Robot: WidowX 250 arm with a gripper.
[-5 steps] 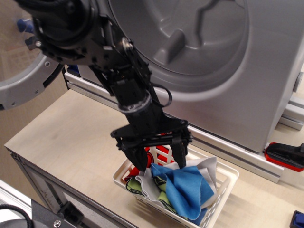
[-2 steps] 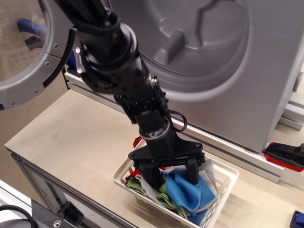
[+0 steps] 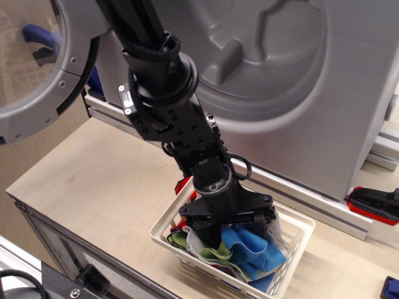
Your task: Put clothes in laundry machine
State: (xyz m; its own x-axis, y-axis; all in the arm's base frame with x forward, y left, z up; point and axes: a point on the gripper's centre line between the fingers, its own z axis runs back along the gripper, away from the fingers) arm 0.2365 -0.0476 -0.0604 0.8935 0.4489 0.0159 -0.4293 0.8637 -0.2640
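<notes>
The gripper will next grab the bright blue cloth by its bunched upper folds, to load the cloth into the laundry machine.
The clothes (image 3: pixel 252 252) lie heaped in a white slatted basket (image 3: pixel 293 268) on the wooden table: a bright blue piece on top, lime green with dark edging (image 3: pixel 215 255), light grey and a bit of red (image 3: pixel 184 185) at the basket's far rim. My black gripper (image 3: pixel 240 233) is pushed down into the heap, its two fingers (image 3: pixel 212 237) spread either side of the blue and grey cloth. The fingertips are buried in the cloth. The laundry machine (image 3: pixel 336 93) stands behind, its ribbed grey drum mouth (image 3: pixel 249 50) open and its round door (image 3: pixel 37 68) swung to the left.
A red and black tool (image 3: pixel 374 204) lies on the table at the right by the machine's base. An aluminium rail (image 3: pixel 312 199) runs under the machine's front. The table's front edge (image 3: pixel 81 243) is close to the basket.
My arm has come down and to the right. The gripper went from above the basket into the heap of clothes, pressing the blue cloth down. The fingers stay spread.
</notes>
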